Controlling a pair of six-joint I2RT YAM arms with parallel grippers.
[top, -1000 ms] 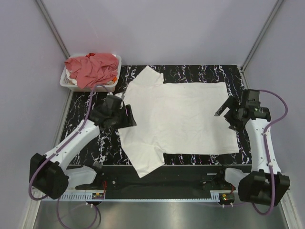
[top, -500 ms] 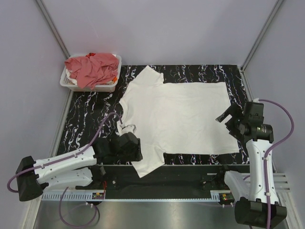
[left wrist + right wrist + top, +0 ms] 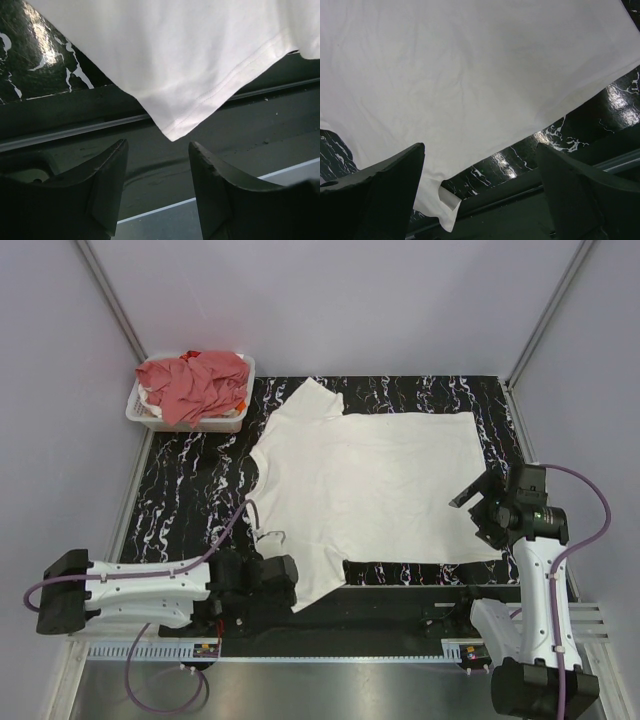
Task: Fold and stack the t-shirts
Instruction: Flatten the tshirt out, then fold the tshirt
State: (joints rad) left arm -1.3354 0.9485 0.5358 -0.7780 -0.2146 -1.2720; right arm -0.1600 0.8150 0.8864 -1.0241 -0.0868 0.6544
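My left gripper will next grab the white t-shirt's near sleeve at its overhanging corner (image 3: pixel 297 608) (image 3: pixel 173 133) to fold that side of the t-shirt over its body.
A plain white t-shirt (image 3: pixel 370 490) lies spread flat on the black marbled table (image 3: pixel 190 490). Its near sleeve hangs over the table's front edge. Several salmon-red t-shirts (image 3: pixel 195 382) are heaped in a basket at the back left. My left gripper (image 3: pixel 285 578) is open and empty, low at the front edge beside the near sleeve. In the left wrist view the sleeve corner (image 3: pixel 175 131) sits just ahead of that open gripper (image 3: pixel 157 146). My right gripper (image 3: pixel 478 512) is open and empty, over the shirt's right hem. In the right wrist view the gripper (image 3: pixel 480 150) hovers above the white cloth (image 3: pixel 470 75).
A white plastic basket (image 3: pixel 228 423) stands at the table's back left corner. A dark rail (image 3: pixel 400 605) runs along the front edge below the shirt. Grey walls and metal posts (image 3: pixel 110 300) close in the sides and back.
My left arm has swung from the shirt's collar side down to the front edge by the near sleeve. My right gripper has drawn back a little toward the near right hem.
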